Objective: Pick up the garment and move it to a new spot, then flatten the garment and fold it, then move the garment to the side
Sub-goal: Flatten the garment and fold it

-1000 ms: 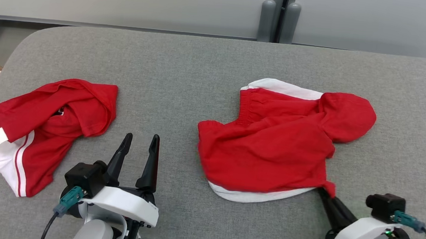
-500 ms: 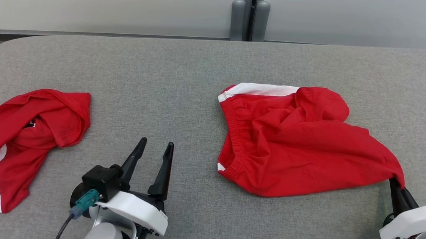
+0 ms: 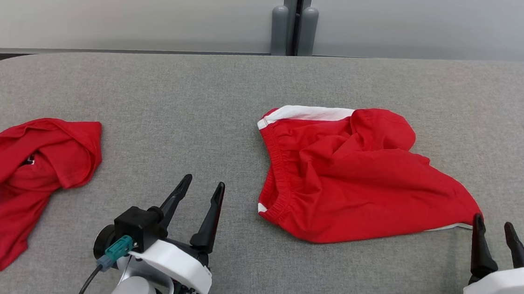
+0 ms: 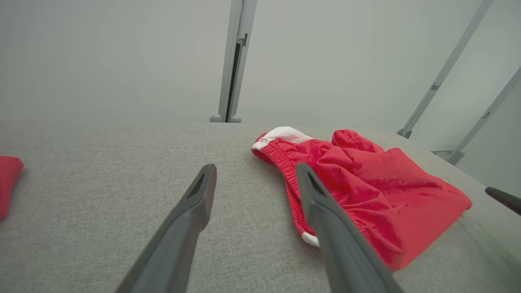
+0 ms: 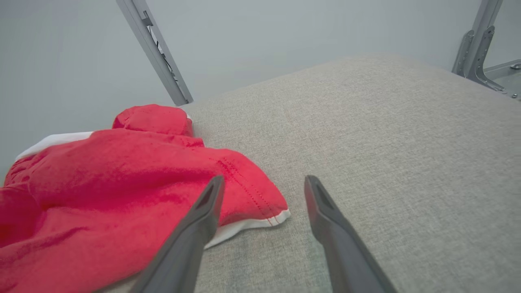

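The garment's red body (image 3: 352,182) lies slack, so my right gripper next grabs its white-edged corner (image 3: 470,220), where the hem arches up from the table.
The garment (image 3: 357,182), red shorts with white trim and an elastic waistband, lies rumpled on the grey padded table (image 3: 200,95), right of centre. My right gripper (image 3: 493,220) stands open just beyond its right corner, holding nothing. In the right wrist view the open right gripper (image 5: 264,178) has the garment's white-edged corner (image 5: 252,203) lying by its left finger. My left gripper (image 3: 204,181) is open and empty, to the left of the waistband. From the left wrist, the left gripper (image 4: 256,167) points past the garment (image 4: 366,191).
A second red and white garment (image 3: 21,170) lies bunched near the table's left edge, its tip also at the left wrist view's edge (image 4: 8,179). A grey post (image 3: 293,18) stands behind the table against a pale wall. One right finger (image 4: 502,198) shows at far right.
The right gripper dragged the garment's corner out to the right, stretching the cloth, then opened and let go. The camera has shifted. The left gripper stays open.
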